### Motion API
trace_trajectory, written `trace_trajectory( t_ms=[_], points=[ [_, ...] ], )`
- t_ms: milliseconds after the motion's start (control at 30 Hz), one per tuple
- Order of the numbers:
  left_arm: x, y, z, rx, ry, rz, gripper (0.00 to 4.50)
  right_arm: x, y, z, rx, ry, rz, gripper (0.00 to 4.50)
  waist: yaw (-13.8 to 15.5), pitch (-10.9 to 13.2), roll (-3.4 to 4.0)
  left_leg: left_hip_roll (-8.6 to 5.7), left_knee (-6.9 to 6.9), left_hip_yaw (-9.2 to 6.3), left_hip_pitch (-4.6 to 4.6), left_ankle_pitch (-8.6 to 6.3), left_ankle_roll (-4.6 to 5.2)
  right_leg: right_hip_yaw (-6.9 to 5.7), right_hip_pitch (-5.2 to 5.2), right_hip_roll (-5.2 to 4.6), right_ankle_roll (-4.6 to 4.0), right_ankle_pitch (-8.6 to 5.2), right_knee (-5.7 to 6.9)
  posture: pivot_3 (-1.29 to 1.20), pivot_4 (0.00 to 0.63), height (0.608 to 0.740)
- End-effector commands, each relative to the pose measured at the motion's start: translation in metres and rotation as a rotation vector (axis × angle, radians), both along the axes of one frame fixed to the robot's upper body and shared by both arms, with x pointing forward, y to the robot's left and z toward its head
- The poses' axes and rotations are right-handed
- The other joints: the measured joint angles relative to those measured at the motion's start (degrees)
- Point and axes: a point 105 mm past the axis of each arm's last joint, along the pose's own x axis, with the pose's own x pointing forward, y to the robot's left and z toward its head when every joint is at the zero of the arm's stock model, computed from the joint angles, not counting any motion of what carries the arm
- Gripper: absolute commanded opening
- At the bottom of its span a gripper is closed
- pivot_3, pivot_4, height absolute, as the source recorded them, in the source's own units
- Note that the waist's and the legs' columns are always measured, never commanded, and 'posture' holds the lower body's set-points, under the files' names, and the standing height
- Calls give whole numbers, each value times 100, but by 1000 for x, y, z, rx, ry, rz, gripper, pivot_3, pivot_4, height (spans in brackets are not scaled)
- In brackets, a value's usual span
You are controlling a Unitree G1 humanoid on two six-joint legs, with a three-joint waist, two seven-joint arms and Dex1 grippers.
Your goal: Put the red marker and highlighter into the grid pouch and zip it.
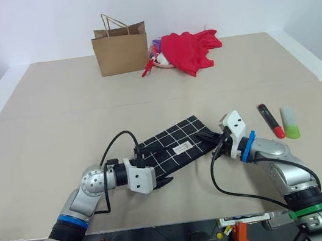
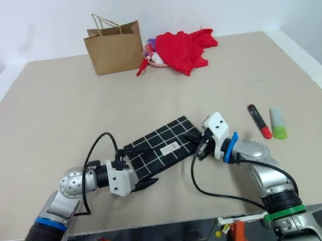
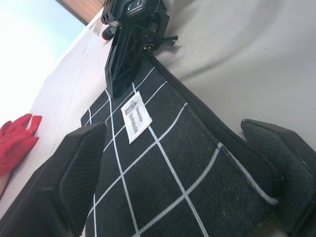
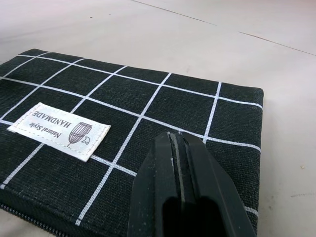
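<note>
My right gripper is shut and already covers the pouch's zipper-pull end. My left gripper needs to grab the grid pouch next by its loose end (image 1: pixel 156 162) (image 3: pixel 190 200).
The grid pouch (image 1: pixel 177 144) lies flat near the table's front edge, its white label (image 4: pixel 60 130) facing up. My left gripper (image 1: pixel 156 166) is open and straddles the pouch's left end, one finger (image 3: pixel 81 168) on each side, along the zipper edge. My right gripper (image 1: pixel 215 142) is shut, its tips resting on the pouch's right end (image 4: pixel 173 113); I cannot see whether it pinches anything. The red marker (image 1: pixel 270 120) and the highlighter (image 1: pixel 289 122) lie side by side on the table, just right of my right arm and untouched.
A brown paper bag (image 1: pixel 121 50) stands at the back, with a crumpled red cloth (image 1: pixel 189 51) beside it. The table's front edge runs just below both arms. Open tabletop lies between the pouch and the bag.
</note>
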Motion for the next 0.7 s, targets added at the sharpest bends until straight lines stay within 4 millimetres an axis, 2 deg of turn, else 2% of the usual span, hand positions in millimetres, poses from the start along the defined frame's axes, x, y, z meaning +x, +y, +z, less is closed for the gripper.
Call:
trace_trajectory(
  t_ms=[33, 67, 133, 200, 267, 467, 567, 700],
  points=[
    [5, 2, -15, 78, 16, 1, 3052, -2, 3, 14, 19, -50, 17, 0, -4, 0, 0, -1, 0, 0, 1, 1, 1, 1, 1, 0, 1, 1, 0, 0, 150, 740],
    [7, 1, -14, 82, 12, -1, 2659, -3, 3, 14, 19, -51, 19, 0, -5, 0, 0, -1, 0, 0, 2, 3, 3, 1, 1, 0, 1, 2, 0, 0, 150, 740],
    [10, 1, -15, 93, 3, -7, 1512, -3, 4, 15, 20, -53, 22, 0, -7, -2, 3, -1, 0, 0, 2, 4, 5, 1, 0, 0, 1, 3, 0, 0, 150, 740],
    [11, 0, -14, 92, 0, -6, 956, -3, 5, 16, 20, -55, 23, 0, -7, -7, 12, -1, 0, 0, 3, 4, 5, 1, 1, 0, 1, 3, 0, 0, 150, 740],
    [12, 0, -13, 91, -6, -9, 78, -4, 5, 16, 23, -54, 26, 0, -4, -15, 25, -1, 0, 0, 4, 5, 5, 1, 1, 0, 2, 3, 0, 0, 150, 740],
    [17, 4, -12, 99, -14, -6, 11, -11, 7, 21, 26, -65, 43, 0, -3, -20, 34, -3, 0, -1, 5, 7, 8, 1, 4, -1, -3, 1, 0, 0, 150, 740],
    [23, 8, -7, 71, 12, 17, 11, -12, 5, 29, 18, -105, 35, 0, -9, -20, 34, -4, 0, -1, 8, 15, 19, 2, 4, -1, -17, 0, 0, 0, 150, 740],
    [27, 12, 9, -54, 129, 42, 0, -18, -2, 53, 67, -170, 27, 1262, -19, -18, 34, -4, -2, -1, 7, 22, 27, 2, 1, -1, -20, 3, 1, 0, 150, 740]
  ],
)
